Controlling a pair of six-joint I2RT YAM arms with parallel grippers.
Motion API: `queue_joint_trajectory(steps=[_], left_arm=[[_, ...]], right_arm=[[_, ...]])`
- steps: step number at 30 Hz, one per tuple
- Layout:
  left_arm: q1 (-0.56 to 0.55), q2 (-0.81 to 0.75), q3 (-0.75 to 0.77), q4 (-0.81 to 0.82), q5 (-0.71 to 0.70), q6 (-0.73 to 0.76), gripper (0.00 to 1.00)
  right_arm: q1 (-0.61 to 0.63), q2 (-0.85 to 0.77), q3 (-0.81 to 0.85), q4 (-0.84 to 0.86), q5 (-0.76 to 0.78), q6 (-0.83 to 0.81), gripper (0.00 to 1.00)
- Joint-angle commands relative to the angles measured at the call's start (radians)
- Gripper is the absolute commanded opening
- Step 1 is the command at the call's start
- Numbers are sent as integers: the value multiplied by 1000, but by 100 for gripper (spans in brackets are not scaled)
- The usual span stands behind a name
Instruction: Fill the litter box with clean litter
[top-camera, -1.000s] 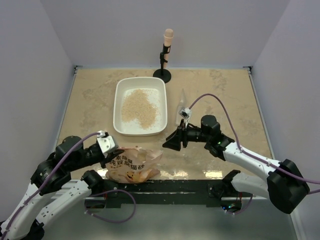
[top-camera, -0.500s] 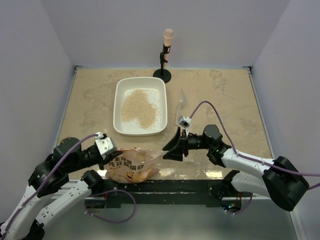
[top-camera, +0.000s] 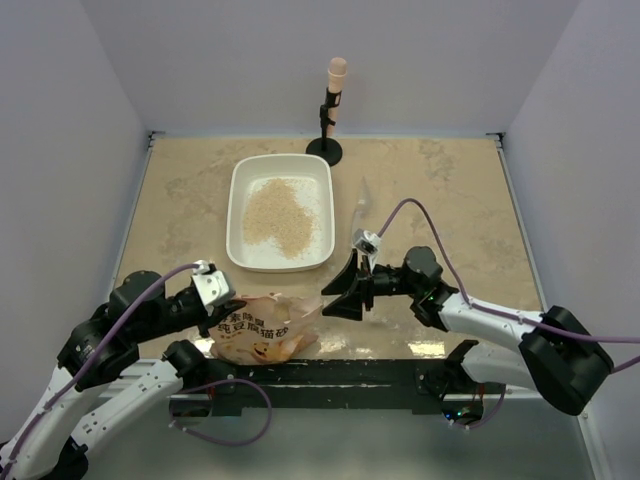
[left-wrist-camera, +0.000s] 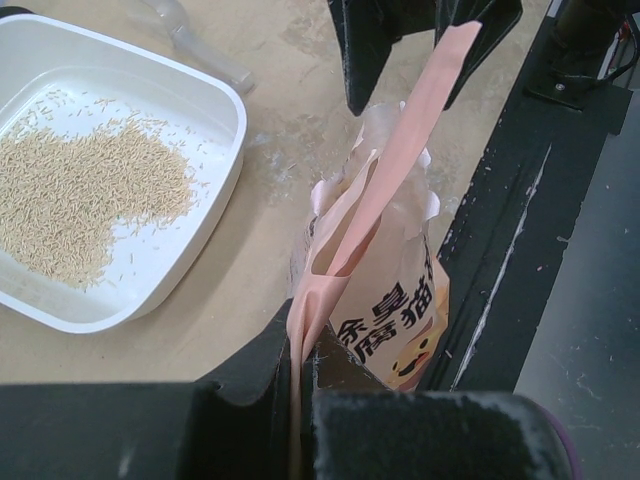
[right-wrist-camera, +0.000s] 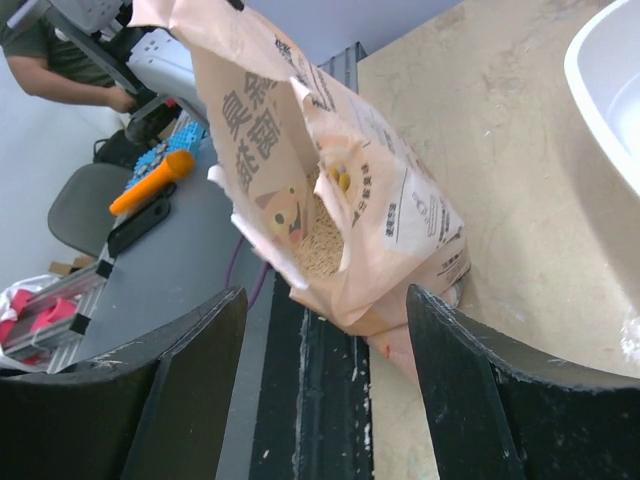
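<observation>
My right gripper grabs the edge of the bag's opening opposite my left gripper next, so both grippers will then hold the open bag in front of the litter box (top-camera: 237, 215).
The white litter box (top-camera: 237, 215) lies at the table's back centre with a patch of clean litter (top-camera: 278, 217) in it; the left wrist view shows its rim (left-wrist-camera: 228, 112) and the granules (left-wrist-camera: 90, 195). A crinkly orange-pink bag (top-camera: 265, 328) stands at the near edge. My left gripper (top-camera: 222, 305) is shut on the bag's upper flap (left-wrist-camera: 345, 215). My right gripper (top-camera: 335, 290) is open just right of the bag's mouth, not touching it. In the right wrist view the bag (right-wrist-camera: 400, 215) gapes ahead of the spread fingers (right-wrist-camera: 470, 390), with more litter (right-wrist-camera: 320, 245) inside.
A black stand with a peach cylinder (top-camera: 332, 105) sits behind the box. A clear plastic piece (top-camera: 362, 205) lies right of the box. A black rail (top-camera: 380, 372) runs along the near table edge. Grey walls close in on three sides.
My right gripper has moved left and nearer, up to the bag's mouth, with its jaws a little wider. The left gripper and the bag have stayed put.
</observation>
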Motion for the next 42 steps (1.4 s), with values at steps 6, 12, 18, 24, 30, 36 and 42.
queue_joint_trajectory(steps=[6, 12, 18, 24, 30, 36, 42], left_arm=[[3, -13, 116, 249, 9, -30, 0], [3, -27, 124, 230, -10, -25, 0], [3, -27, 120, 233, -10, -22, 0], [3, -23, 120, 241, -4, -31, 0], [3, -23, 122, 241, -7, -33, 0], [3, -20, 120, 238, -5, -37, 0], [3, 35, 108, 281, 59, -39, 0]], right_arm=[[94, 134, 159, 0, -16, -122, 70], [146, 148, 150, 26, -20, -103, 70], [146, 126, 138, 28, -5, -96, 67], [162, 183, 173, 57, -11, -81, 61], [183, 246, 188, 86, 4, -81, 49], [185, 225, 184, 94, 61, -81, 0], [168, 87, 172, 30, 116, -84, 0]])
